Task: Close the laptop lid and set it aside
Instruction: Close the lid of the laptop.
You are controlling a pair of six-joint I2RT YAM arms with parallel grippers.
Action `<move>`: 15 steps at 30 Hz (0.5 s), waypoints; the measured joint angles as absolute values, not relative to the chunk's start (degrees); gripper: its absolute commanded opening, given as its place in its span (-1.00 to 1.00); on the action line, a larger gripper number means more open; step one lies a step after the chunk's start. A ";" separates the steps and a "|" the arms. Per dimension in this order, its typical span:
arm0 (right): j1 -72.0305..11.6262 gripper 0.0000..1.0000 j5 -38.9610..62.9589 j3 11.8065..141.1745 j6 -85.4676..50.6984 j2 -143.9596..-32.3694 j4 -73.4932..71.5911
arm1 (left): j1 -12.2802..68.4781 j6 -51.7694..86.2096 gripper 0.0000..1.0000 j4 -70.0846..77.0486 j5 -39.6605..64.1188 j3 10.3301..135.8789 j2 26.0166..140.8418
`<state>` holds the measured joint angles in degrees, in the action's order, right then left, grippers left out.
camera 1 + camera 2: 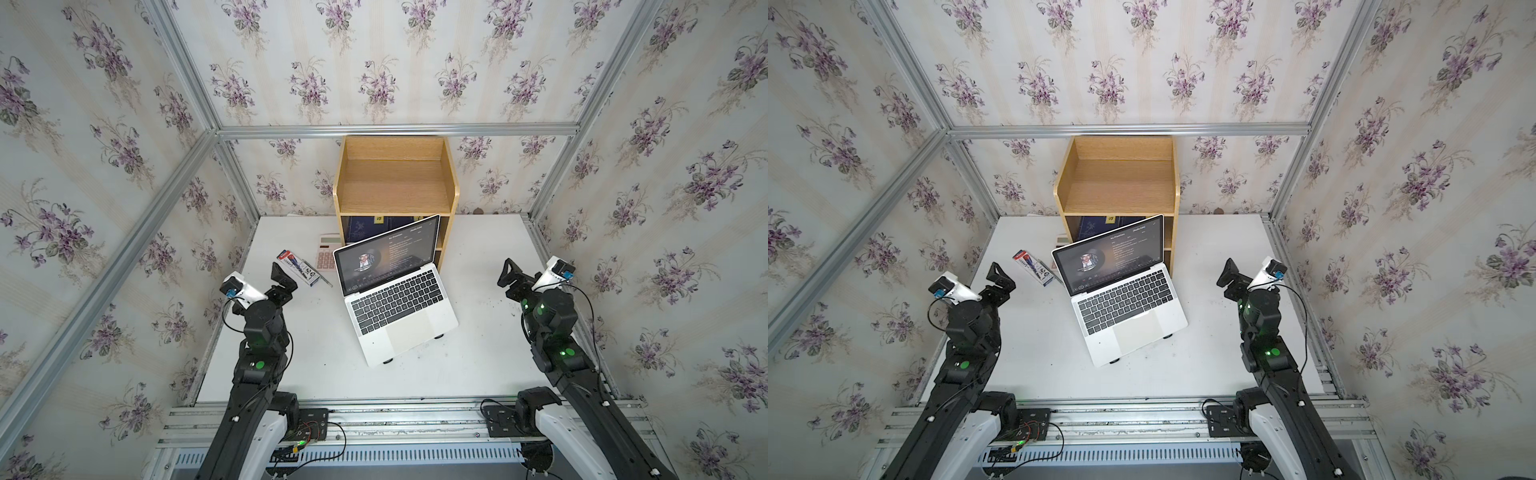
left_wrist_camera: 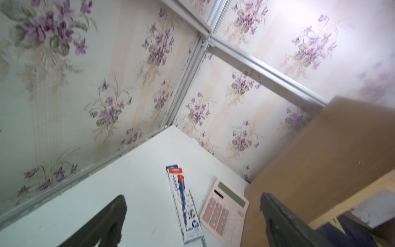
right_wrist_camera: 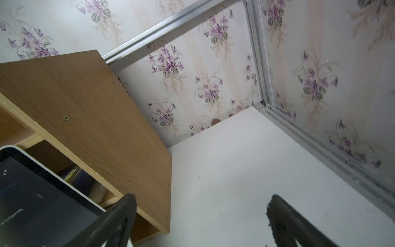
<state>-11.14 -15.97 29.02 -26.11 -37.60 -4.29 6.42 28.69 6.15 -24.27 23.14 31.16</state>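
Note:
My right gripper should next push the laptop lid's top edge from the shelf side to fold it closed over the keyboard.
The silver-white laptop point(image 1: 415, 328) point(image 1: 1142, 328) stands open in the middle of the white table point(image 1: 291, 357), raised on small black feet. Its lid point(image 1: 386, 253) point(image 1: 1111, 253) is upright with the screen lit; a corner of the lid point(image 3: 38, 192) shows in the right wrist view. My left gripper point(image 1: 284, 276) point(image 1: 1000, 278) point(image 2: 192, 198) hovers open to the laptop's left, holding nothing. To the laptop's right my right gripper point(image 1: 509, 272) point(image 1: 1229, 272) point(image 3: 202, 198) is also open and empty, clear of the lid.
A wooden shelf unit point(image 1: 395, 183) point(image 3: 85, 102) stands right behind the lid, with navy books point(image 1: 365, 228) in its lower slot. A pink calculator point(image 1: 326, 253) point(image 2: 224, 209) and a boxed pen point(image 1: 297, 266) point(image 2: 183, 203) lie at the back left. Wallpapered walls enclose three sides.

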 measured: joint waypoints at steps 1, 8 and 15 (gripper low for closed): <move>-11.07 1.00 -14.74 30.59 -28.01 -37.47 -1.39 | 6.42 29.91 0.99 3.16 -21.71 22.41 29.23; -11.03 0.80 -2.50 51.18 -34.61 -46.78 14.55 | 6.37 37.98 0.93 -15.22 -8.21 26.81 23.27; -24.25 0.33 8.10 72.90 -32.97 -61.91 22.57 | 6.39 38.61 0.91 -24.93 5.10 30.37 30.52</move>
<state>-24.25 8.10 72.90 -32.97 -61.91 22.57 6.39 38.61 -24.93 5.10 30.37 30.52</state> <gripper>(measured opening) 0.756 0.955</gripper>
